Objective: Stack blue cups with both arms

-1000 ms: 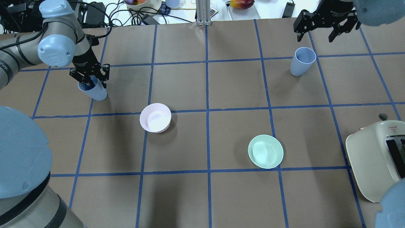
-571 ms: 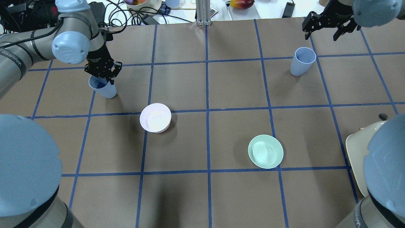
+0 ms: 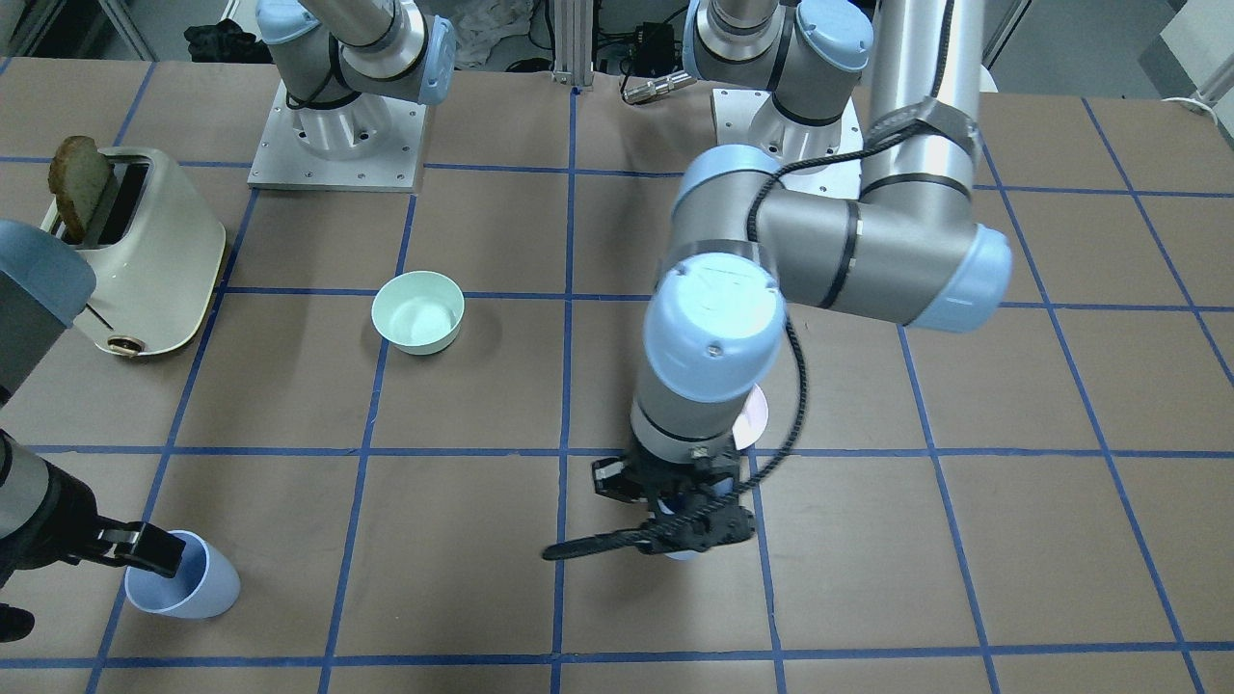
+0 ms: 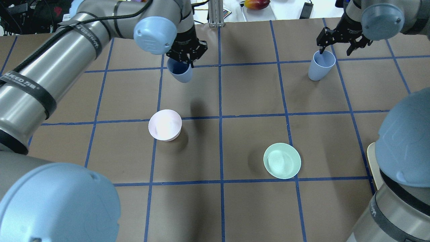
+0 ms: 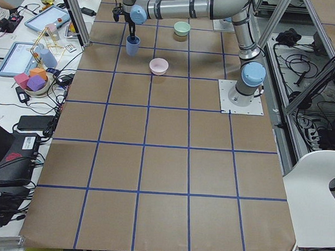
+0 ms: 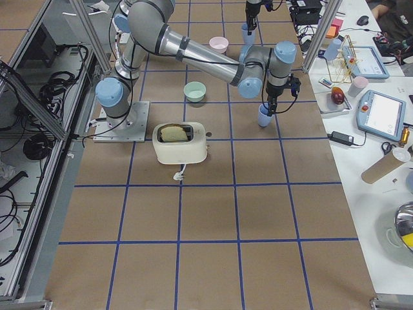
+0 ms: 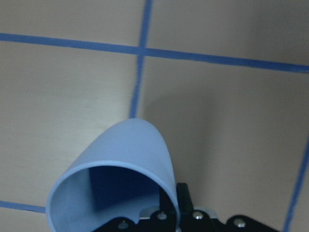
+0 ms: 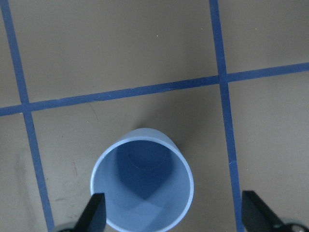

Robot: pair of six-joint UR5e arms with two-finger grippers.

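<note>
My right gripper grips this blue cup (image 8: 142, 179) by its rim (image 8: 190, 186) next, to stack it into the other blue cup.
My left gripper (image 4: 185, 59) is shut on the rim of one blue cup (image 4: 181, 74) and holds it tilted above the table at the far middle-left. The left wrist view shows that cup (image 7: 120, 179) with one finger inside its mouth. In the front view the left gripper (image 3: 680, 522) mostly hides it. The other blue cup (image 4: 321, 66) stands upright at the far right. My right gripper (image 4: 335, 50) is open just above it. In the right wrist view the fingers (image 8: 94, 213) stand on either side of this cup (image 8: 142, 186), apart from it.
A pale pink bowl (image 4: 165, 124) sits left of centre and a mint-green bowl (image 4: 282, 160) right of centre. A cream toaster (image 3: 145, 251) holding a slice of bread stands at the robot's near right. Cables and clutter lie beyond the far edge.
My left arm has carried its blue cup from the far left toward the far middle, higher above the table. My right gripper has come down and nearer, over the standing cup.
</note>
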